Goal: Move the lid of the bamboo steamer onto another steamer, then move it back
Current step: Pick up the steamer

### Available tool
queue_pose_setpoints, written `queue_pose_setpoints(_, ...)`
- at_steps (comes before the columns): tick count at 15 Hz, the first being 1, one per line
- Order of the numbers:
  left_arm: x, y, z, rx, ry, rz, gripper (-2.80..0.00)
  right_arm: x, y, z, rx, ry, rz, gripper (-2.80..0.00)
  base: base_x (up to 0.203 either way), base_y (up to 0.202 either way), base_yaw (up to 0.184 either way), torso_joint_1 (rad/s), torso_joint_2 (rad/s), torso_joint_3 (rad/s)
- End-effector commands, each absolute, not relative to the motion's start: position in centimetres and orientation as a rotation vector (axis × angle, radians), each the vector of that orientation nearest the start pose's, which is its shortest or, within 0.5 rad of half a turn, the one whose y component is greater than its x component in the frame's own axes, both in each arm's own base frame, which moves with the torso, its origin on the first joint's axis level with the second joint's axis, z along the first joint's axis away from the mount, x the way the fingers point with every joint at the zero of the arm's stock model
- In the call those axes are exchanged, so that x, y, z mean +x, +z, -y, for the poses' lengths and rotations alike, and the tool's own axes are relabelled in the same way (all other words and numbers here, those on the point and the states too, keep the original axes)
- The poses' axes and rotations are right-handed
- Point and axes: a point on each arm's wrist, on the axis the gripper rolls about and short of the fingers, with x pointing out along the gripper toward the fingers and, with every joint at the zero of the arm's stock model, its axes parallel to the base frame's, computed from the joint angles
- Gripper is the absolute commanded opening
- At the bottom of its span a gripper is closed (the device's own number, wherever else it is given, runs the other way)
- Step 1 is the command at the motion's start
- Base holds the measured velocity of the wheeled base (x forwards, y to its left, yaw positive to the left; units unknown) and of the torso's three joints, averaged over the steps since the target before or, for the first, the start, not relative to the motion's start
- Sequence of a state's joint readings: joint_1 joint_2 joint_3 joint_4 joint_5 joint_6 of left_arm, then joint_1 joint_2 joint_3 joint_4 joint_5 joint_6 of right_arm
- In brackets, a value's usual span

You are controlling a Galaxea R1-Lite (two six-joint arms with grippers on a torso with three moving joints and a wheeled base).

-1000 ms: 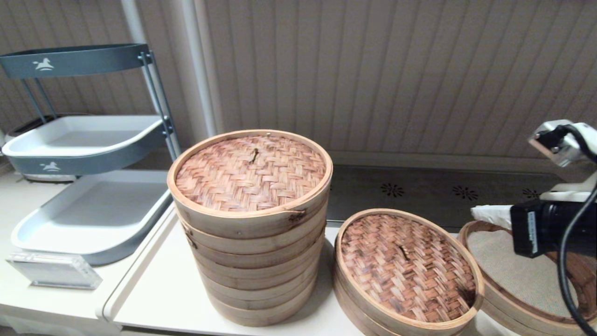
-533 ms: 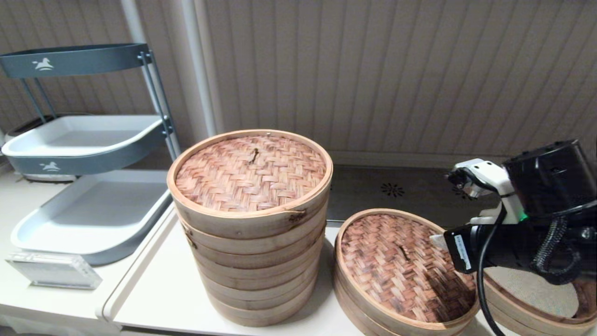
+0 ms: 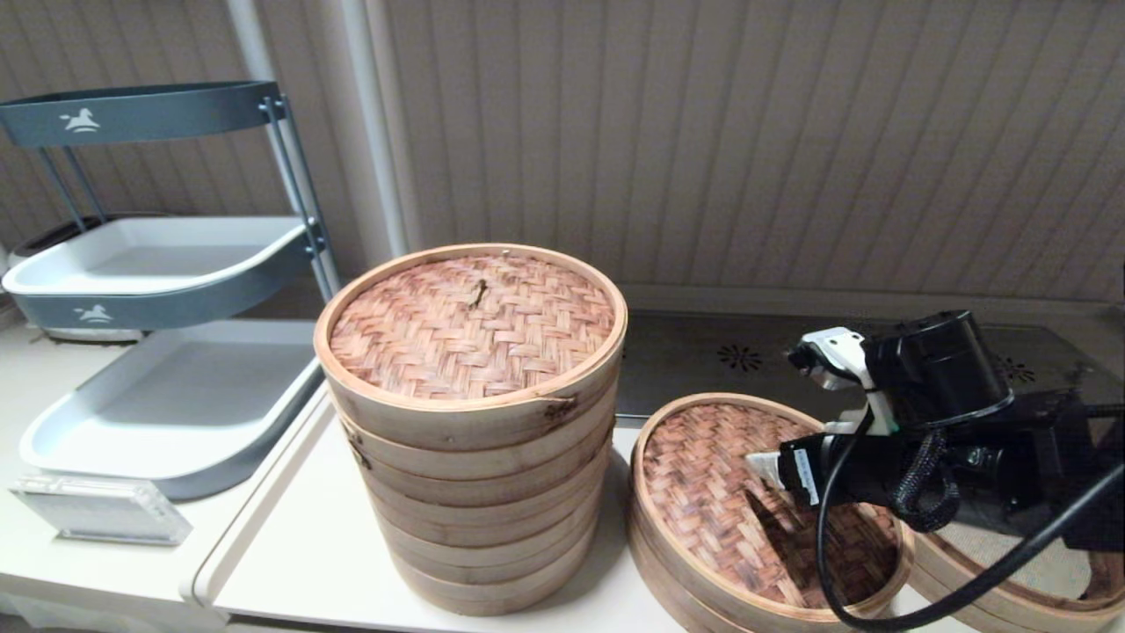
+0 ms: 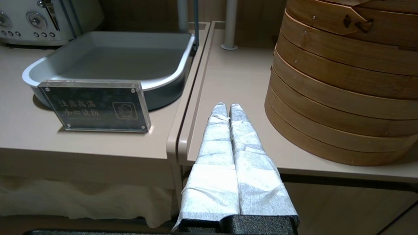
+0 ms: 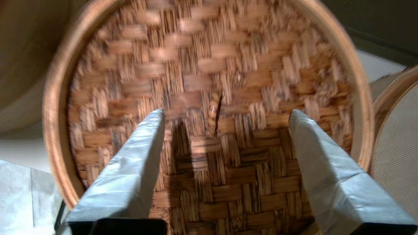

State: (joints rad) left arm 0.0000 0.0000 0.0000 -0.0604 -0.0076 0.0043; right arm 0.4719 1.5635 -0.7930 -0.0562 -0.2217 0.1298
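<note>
My right gripper's fingers are still above the weave and apart from their shadow. My right gripper needs to go lower first, then close on the lid's centre knot (image 5: 214, 113).
The bamboo steamer lid (image 3: 703, 492), brown weave with scorched patches, lies on a shallow basket right of the tall stack. My right gripper (image 3: 763, 468) hovers open just above it. In the right wrist view its fingers straddle the dark centre knot (image 5: 214, 112) of the lid (image 5: 209, 65) without touching. The other steamer (image 3: 993, 598), with a beige cloth liner, sits at the far right and is mostly hidden by my right arm; its rim (image 5: 382, 98) shows beside the lid. My left gripper (image 4: 227, 106) is shut and empty, parked at the table's front edge left of the stack.
A tall multi-tier stack (image 3: 475, 422) with a reddish-tan lid stands left of the lid. Further left are a grey tiered tray rack (image 3: 167, 264) and an acrylic sign (image 3: 101, 510). A dark metal strip (image 3: 791, 360) runs along the wall.
My right arm has swung left from above the cloth-lined steamer and come down over the lid's centre. The lid and baskets have not moved.
</note>
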Motion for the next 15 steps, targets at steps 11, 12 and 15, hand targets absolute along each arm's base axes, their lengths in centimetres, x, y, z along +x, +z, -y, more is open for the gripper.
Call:
queue_pose_setpoints(11,-2.1,7.5,0.0,0.005,-0.006,0.038,-2.80,24.5,13.0,-11.5,-0.131,0.174,-0.741,0.00,0.000,0.000,0.000,0.000,0.00,0.000)
queue_pose_setpoints(12,-2.1,7.5,0.0,0.005,-0.006,0.038,-2.80,24.5,13.0,-11.5,-0.131,0.174,-0.741,0.00,0.000,0.000,0.000,0.000,0.00,0.000)
queue_pose_setpoints(15,-2.1,7.5,0.0,0.005,-0.008,0.038,-2.80,24.5,12.7,-11.5,-0.137,0.170,-0.753,-2.80,0.000,0.000,0.000,0.000,0.00,0.000)
